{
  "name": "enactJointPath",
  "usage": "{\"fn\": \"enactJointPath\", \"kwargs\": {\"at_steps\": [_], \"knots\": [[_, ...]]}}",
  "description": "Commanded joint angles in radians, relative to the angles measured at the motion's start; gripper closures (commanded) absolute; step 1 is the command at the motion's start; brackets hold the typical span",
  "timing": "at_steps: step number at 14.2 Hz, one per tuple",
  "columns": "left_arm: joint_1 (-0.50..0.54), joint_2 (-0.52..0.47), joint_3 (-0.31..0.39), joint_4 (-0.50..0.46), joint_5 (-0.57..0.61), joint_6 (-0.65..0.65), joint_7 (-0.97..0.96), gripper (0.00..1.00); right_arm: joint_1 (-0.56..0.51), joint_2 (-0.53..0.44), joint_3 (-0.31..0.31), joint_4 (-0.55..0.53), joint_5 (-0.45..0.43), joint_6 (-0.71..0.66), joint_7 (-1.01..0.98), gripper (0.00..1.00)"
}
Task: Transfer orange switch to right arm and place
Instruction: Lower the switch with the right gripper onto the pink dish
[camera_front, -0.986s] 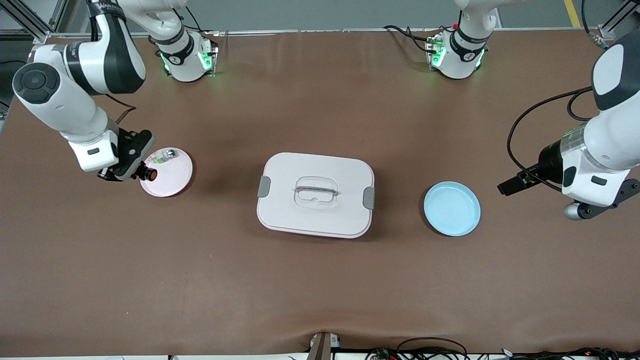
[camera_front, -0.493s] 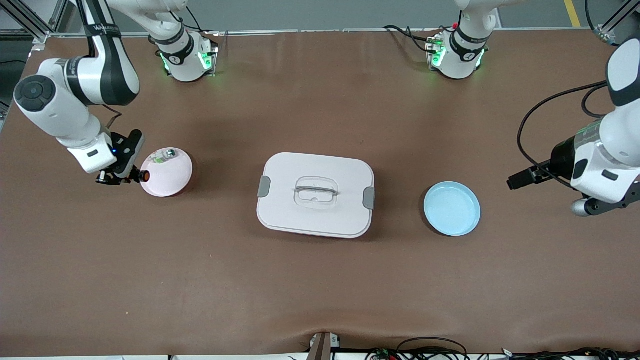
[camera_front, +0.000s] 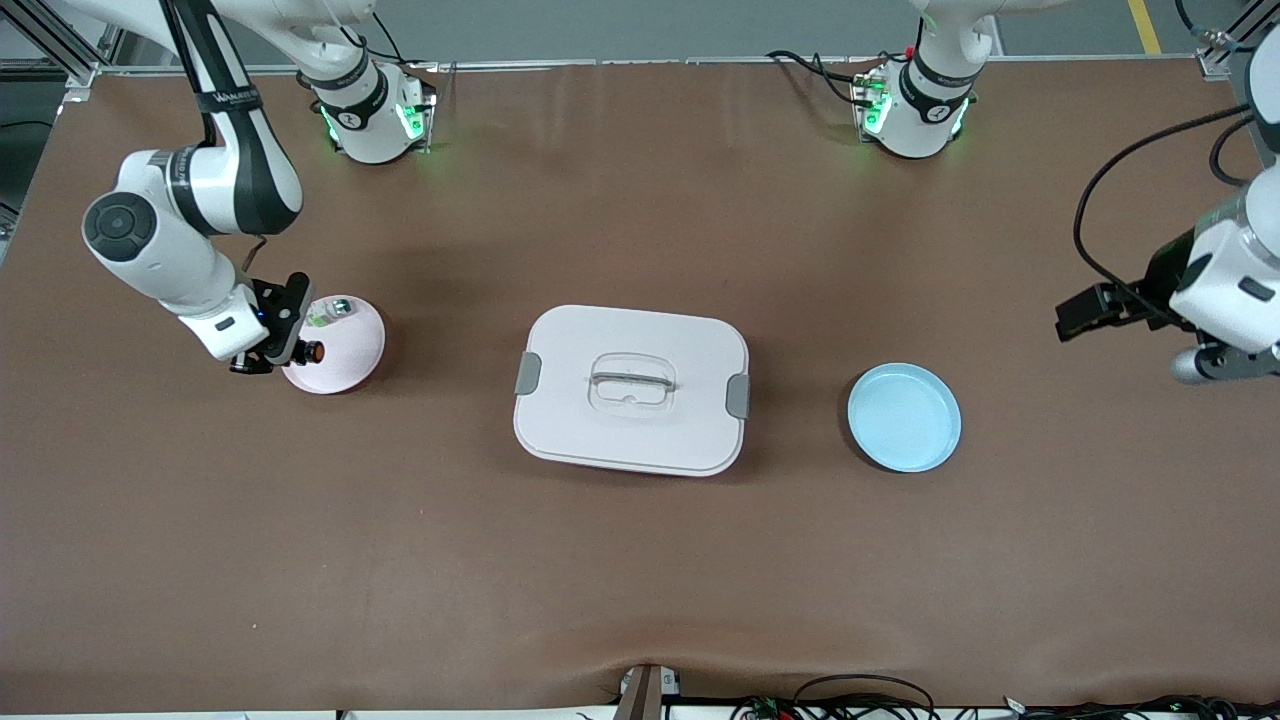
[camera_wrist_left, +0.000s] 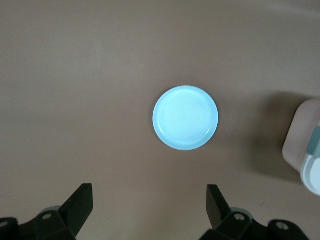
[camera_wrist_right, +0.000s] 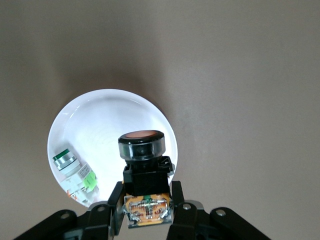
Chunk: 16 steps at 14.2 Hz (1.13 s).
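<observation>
My right gripper should keep holding the orange switch and lower it about 11 cm, moving about 3 cm across, farther over the plate (camera_front: 345, 355) (camera_wrist_right: 102, 130), before letting go. It's too early to open because the switch is still high above the pink plate and its rear end still hangs past the rim.
My right gripper (camera_wrist_right: 146, 200) is shut on the orange switch (camera_wrist_right: 142, 150), gripping its black body with the round orange face pointing away from the hand. In the front view the switch (camera_front: 312, 352) is held high over the edge of the pink plate (camera_front: 345, 355) at the right arm's end of the table. A clear-and-green small part (camera_front: 330, 312) lies on that plate, also seen in the right wrist view (camera_wrist_right: 75, 172). My left gripper (camera_wrist_left: 148, 192) is open and empty, up in the air at the left arm's end, looking down toward the blue plate (camera_wrist_left: 185, 118).
A white lidded box (camera_front: 630, 390) with grey clips stands at the table's middle, and its corner shows in the left wrist view (camera_wrist_left: 305, 145). The blue plate (camera_front: 904, 417) lies beside the box toward the left arm's end.
My right gripper has shifted a little with the switch and now holds it over the pink plate's edge. The left arm has drawn back toward its base, away from the blue plate.
</observation>
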Motion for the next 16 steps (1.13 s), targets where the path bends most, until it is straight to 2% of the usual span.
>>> {"fn": "enactJointPath", "kwargs": {"at_steps": [1,4,5,8,11,16], "knots": [[-0.019,-0.094,0.019,-0.109,0.001,0.019,0.045,0.0,-0.037,0.032,0.016,-0.027,-0.012,0.065,-0.023,0.99],[-0.087,-0.1,0.134,-0.109,-0.013,0.025,0.138,0.0,-0.065,0.074,0.016,-0.027,-0.012,0.11,-0.079,0.99],[-0.087,-0.103,0.151,-0.112,-0.037,0.034,0.158,0.0,-0.073,0.092,0.016,-0.027,-0.013,0.134,-0.093,0.99],[-0.087,-0.12,0.162,-0.137,-0.053,0.055,0.172,0.0,-0.082,0.121,0.016,-0.053,-0.012,0.198,-0.116,0.99],[-0.084,-0.189,0.162,-0.23,-0.048,0.164,0.146,0.0,-0.083,0.141,0.016,-0.09,-0.012,0.274,-0.116,0.99],[-0.081,-0.25,0.161,-0.272,-0.051,0.163,0.171,0.0,-0.082,0.166,0.016,-0.117,-0.012,0.324,-0.116,0.99]]}}
